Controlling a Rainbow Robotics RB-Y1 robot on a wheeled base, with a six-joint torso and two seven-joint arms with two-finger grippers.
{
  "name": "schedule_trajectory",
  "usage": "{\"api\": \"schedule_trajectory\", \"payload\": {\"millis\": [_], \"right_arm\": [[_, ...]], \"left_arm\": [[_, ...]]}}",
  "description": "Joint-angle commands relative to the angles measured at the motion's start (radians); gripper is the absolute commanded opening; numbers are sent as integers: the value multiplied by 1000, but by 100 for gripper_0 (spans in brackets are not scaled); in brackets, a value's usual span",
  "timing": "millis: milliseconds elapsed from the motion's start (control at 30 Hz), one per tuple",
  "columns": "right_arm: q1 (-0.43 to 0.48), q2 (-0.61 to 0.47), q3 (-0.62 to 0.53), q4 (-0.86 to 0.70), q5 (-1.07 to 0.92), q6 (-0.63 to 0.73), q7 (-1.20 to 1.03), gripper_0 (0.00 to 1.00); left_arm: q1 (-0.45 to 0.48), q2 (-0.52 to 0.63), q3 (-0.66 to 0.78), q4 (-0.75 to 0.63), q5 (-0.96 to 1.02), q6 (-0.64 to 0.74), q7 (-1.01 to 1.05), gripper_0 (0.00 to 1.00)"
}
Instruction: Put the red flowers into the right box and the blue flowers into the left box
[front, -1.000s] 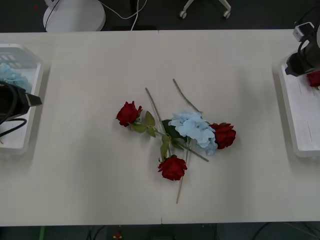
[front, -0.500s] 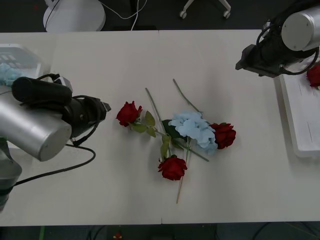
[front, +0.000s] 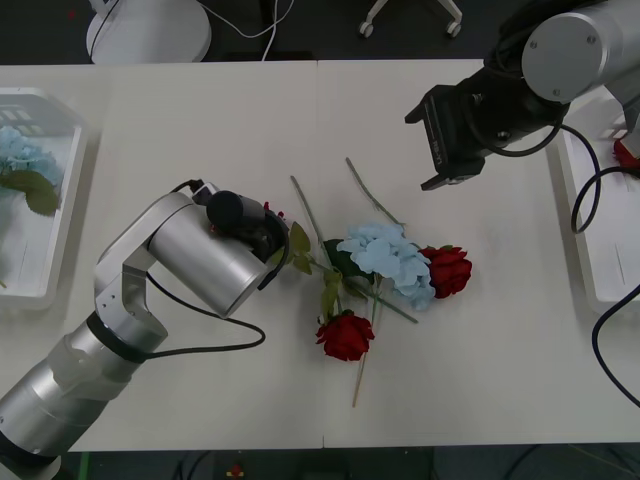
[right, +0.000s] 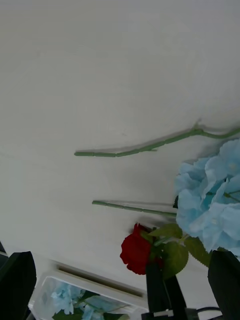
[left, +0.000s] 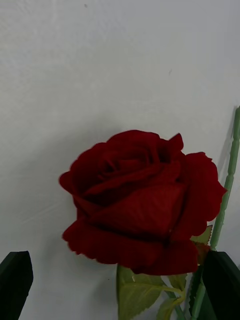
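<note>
My left gripper is about to grab the leftmost red flower by the stem just under its bloom (left: 155, 277). The flower should then go into the right box.
My left gripper (front: 262, 232) hangs open just over the leftmost red flower (left: 142, 205), whose bloom sits between its black fingers (left: 15, 285). My right gripper (front: 432, 145) hovers open above the table behind the pile, with its black fingers (right: 225, 280) wide apart. A blue flower (front: 385, 255) lies mid-table with one red rose (front: 447, 270) at its right and another (front: 345, 335) in front. The left box (front: 50, 250) holds blue flowers (front: 22, 158). A red rose (front: 630, 152) lies in the right box (front: 600, 260).
Two bare green stems (front: 370, 190) reach from the pile toward the table's far side. A white round base (front: 148, 30) and a chair's legs stand on the dark floor beyond the table.
Both arms swung in from the boxes toward the middle. The left gripper came down over the leftmost rose. The right gripper moved left, above the pile's far side.
</note>
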Motion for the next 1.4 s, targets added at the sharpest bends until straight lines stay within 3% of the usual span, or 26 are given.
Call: {"api": "schedule_trajectory", "payload": {"millis": [33,233,467,600,1033,1400], "right_arm": [[-2,-12,102,-102,25,-44,-247,100],[-2,-34,208,-119,111,-113,-574,100],[-2,-38,223,-59,167,-108,-767,100],[-2,-29,223,-4,174,-76,-793,100],[41,43,223,113,298,-82,-767,100],[95,113,223,113,409,-118,-783,100]], "left_arm": [[-85,-60,-57,89,-18,-71,32,100],[-118,-118,-62,195,-46,-108,42,100],[-143,-161,-62,336,-104,-184,52,99],[-141,-164,-62,369,-124,-206,58,0],[-137,-146,-19,340,-144,-203,71,0],[-80,-78,172,-5,-51,-29,56,0]]}}
